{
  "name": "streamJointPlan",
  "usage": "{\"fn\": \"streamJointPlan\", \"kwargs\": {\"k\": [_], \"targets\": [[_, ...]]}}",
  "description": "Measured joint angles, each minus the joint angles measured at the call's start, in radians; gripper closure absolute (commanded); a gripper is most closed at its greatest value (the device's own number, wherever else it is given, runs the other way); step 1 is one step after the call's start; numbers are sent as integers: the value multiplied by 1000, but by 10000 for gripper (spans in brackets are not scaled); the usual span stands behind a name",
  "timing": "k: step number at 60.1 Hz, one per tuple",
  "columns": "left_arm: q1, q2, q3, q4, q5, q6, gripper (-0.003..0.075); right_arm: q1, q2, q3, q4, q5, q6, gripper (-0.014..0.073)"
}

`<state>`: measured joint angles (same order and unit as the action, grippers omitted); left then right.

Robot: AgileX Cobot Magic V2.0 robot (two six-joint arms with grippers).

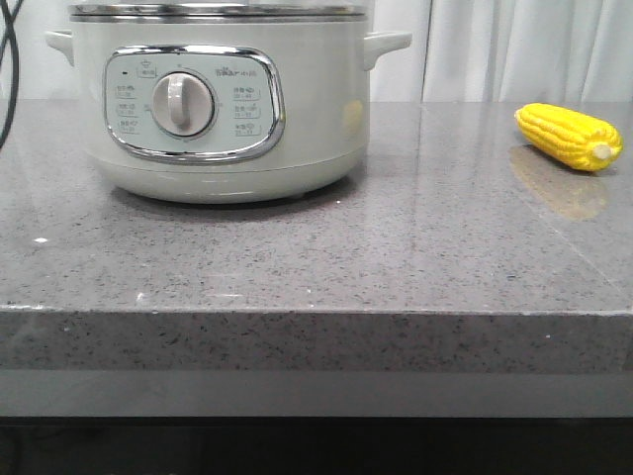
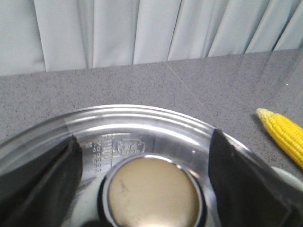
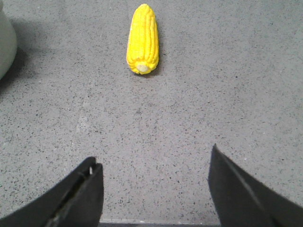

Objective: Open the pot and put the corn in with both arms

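Observation:
My left gripper closes on the round beige knob [image 2: 154,191] now, since its fingers reach down on either side of the knob in the left wrist view.
The pale greenish-white pot [image 1: 218,109] stands at the back left of the grey counter, its dial facing me and a metal rim at its top. In the left wrist view its glass lid [image 2: 142,120] is on, with a round beige knob [image 2: 154,191]. My left gripper [image 2: 144,137] is open just above the lid, one finger on each side of the knob and apart from it. The yellow corn [image 1: 569,137] lies on the counter to the right of the pot, and also shows in the left wrist view [image 2: 284,132]. My right gripper [image 3: 153,155] is open and empty above bare counter, the corn [image 3: 142,40] well ahead of it, stub end towards it.
The counter's front edge [image 1: 316,312] runs across the near side. A pale curtain [image 1: 514,49] hangs close behind the counter. The pot's side [image 3: 5,42] shows at the edge of the right wrist view. Neither arm shows in the front view.

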<state>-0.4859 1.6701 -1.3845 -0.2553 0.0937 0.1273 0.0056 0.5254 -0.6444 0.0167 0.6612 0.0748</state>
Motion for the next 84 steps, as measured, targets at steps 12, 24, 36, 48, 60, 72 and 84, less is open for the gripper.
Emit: {"fn": "streamJointPlan", "kwargs": {"k": [12,24,36,48,60,72,84], "targets": [[0,2,-1,-20,-3,2,359,0,0,0,0,0,0,95],[0,2,-5,-16,-7,17,480,0,0,0,0,2,0,95],[0,8,-30,-16,17,17,481,0,0,0,0,2,0,95],[0,8,-89,-19,82,13,482,0,0,0,0,2,0,95],[2,-73,-140,-19,152,8,482,0,0,0,0,2,0,95],[34,-221,-148,11,239,7,481,0,0,0,0,2,0,95],[143,-377,-134,26,362,7,481,0,0,0,0,2,0,95]]}}
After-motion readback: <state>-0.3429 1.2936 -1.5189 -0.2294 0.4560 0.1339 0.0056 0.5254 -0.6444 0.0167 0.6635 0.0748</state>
